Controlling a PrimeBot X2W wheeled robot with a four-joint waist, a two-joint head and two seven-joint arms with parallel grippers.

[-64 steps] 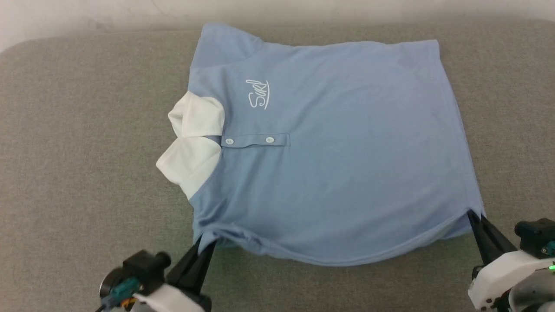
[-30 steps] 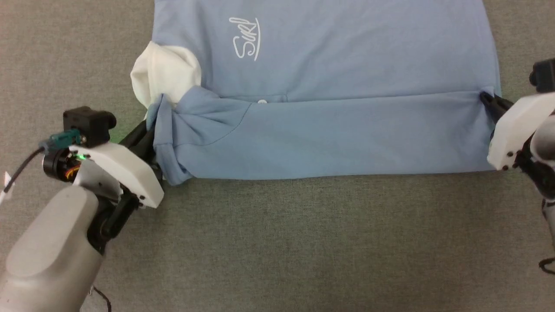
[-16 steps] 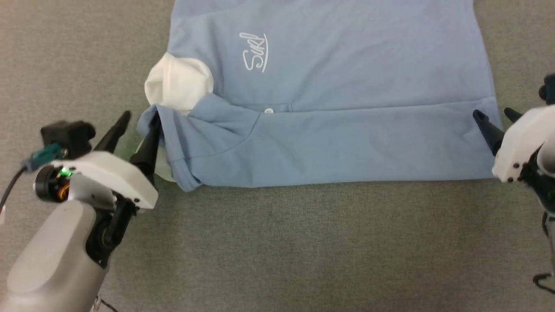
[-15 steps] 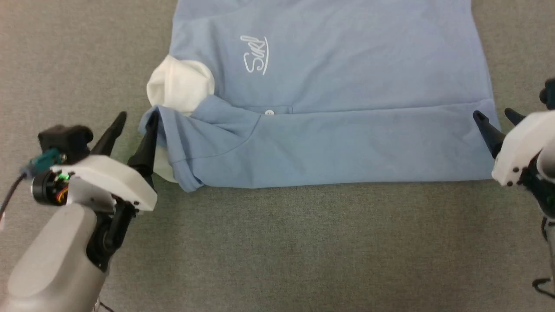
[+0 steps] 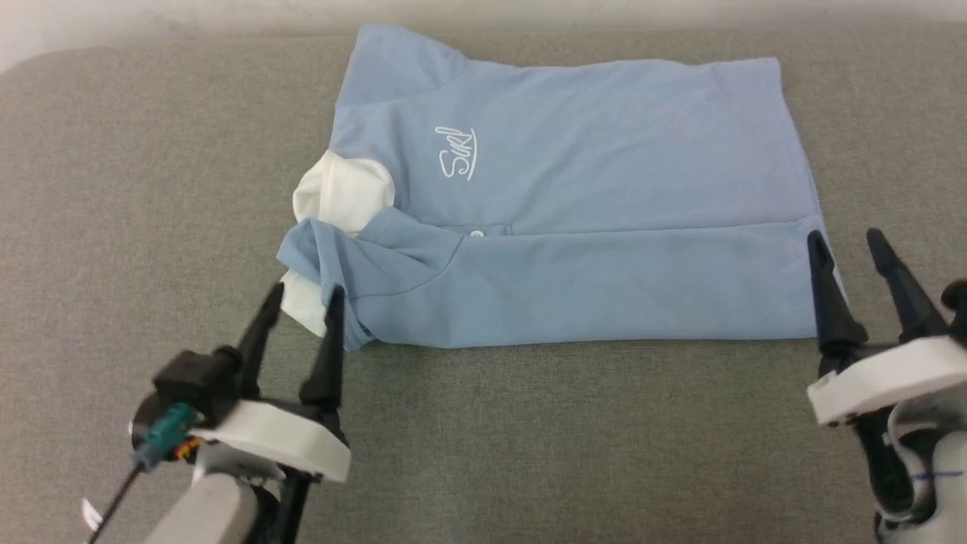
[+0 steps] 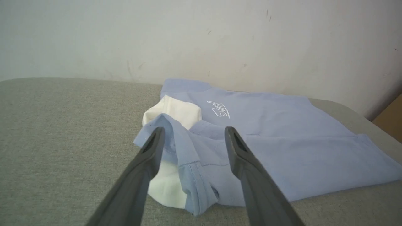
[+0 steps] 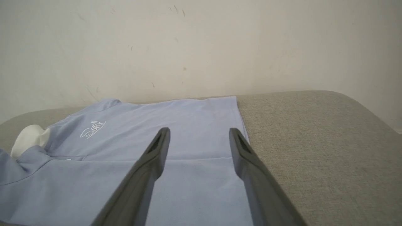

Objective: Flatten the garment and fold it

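Observation:
The left gripper grabs the shirt by its bunched collar-end corner (image 5: 349,317) next, since the shirt's body (image 5: 616,285) lies flat.
The light blue polo shirt (image 5: 589,181) lies on the grey surface with its near third folded up over the front, the fold edge running just under the placket button. Its white collar (image 5: 344,198) bulges at the left, partly covered by the folded flap, and the white chest logo (image 5: 457,153) faces up. My left gripper (image 5: 302,296) stands open just in front of the shirt's near left corner, holding nothing. My right gripper (image 5: 842,240) stands open at the shirt's near right corner, holding nothing. The shirt (image 6: 276,138) also lies beyond my left gripper (image 6: 193,133) in the left wrist view, and the shirt (image 7: 132,147) under my right gripper (image 7: 198,133) in the right wrist view.
The grey fabric surface (image 5: 529,438) stretches wide in front of and to both sides of the shirt. A pale wall (image 6: 201,37) rises right behind the surface's far edge. A brown object (image 6: 391,116) shows at the far right in the left wrist view.
Both grippers carried the shirt's near edge up over its front, let go and opened, then drew back toward me. The head camera has tilted up, showing the whole shirt again.

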